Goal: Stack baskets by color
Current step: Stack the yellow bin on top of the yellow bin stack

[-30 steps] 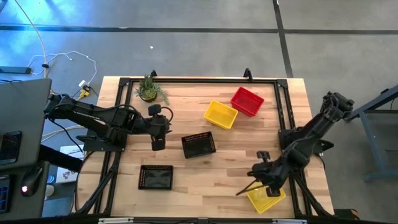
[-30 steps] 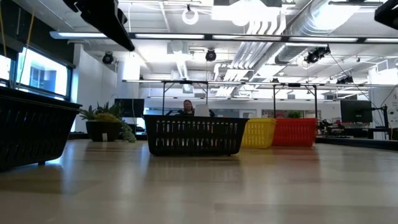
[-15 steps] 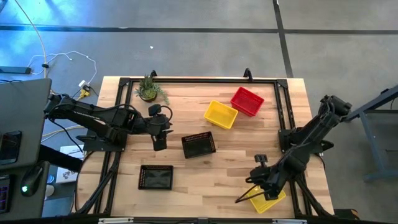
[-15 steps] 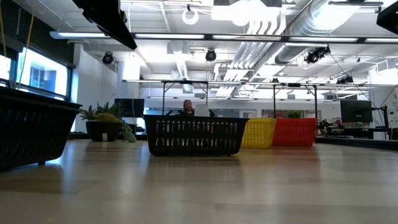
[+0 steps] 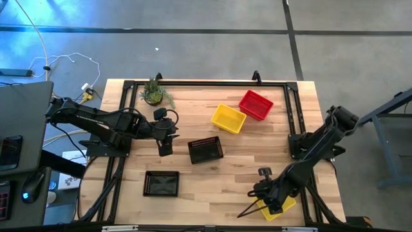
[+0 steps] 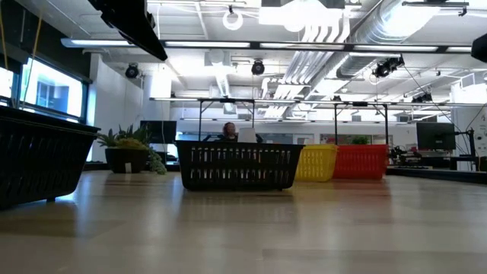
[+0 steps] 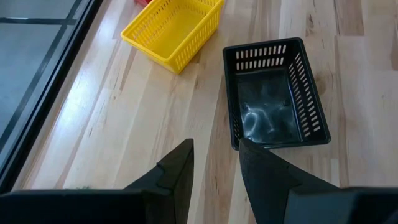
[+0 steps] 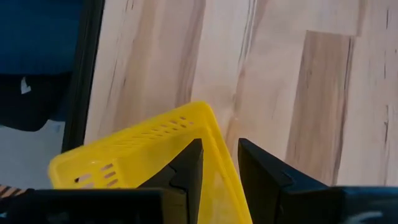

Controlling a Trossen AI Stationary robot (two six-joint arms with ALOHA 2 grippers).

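Note:
The yellow basket goes with the yellow basket beside the red one. My right gripper should grab its side near a basket corner [image 8: 222, 149].
A yellow basket [image 5: 280, 206] sits at the table's near right corner. My right gripper [image 8: 220, 144] is open right over it, one finger on each side of its wall. My left gripper [image 7: 216, 144] hangs open above the table, just left of a black basket [image 5: 206, 150], and touches nothing. A second black basket [image 5: 161, 183] rests on its base toward the near edge. Another yellow basket [image 5: 228, 118] and a red basket [image 5: 255, 104] stand side by side at the far right. My right gripper comes from above, pointing steeply down. Its fingers [image 8: 189, 165] stand astride the yellow basket's wall [image 8: 214, 134] near a corner, one inside and one outside. I cannot tell whether they touch the wall. The basket rests on the table.
A small potted plant [image 5: 153, 92] stands at the far left corner. A black frame [image 5: 193, 82] runs round the table's edges. Bare wood lies in the middle near part, between the second black basket and the right arm.
My right gripper has gone down and toward the table's near edge, a little leftward, onto the near yellow basket, which has stayed in place. Its finger gap looks unchanged.

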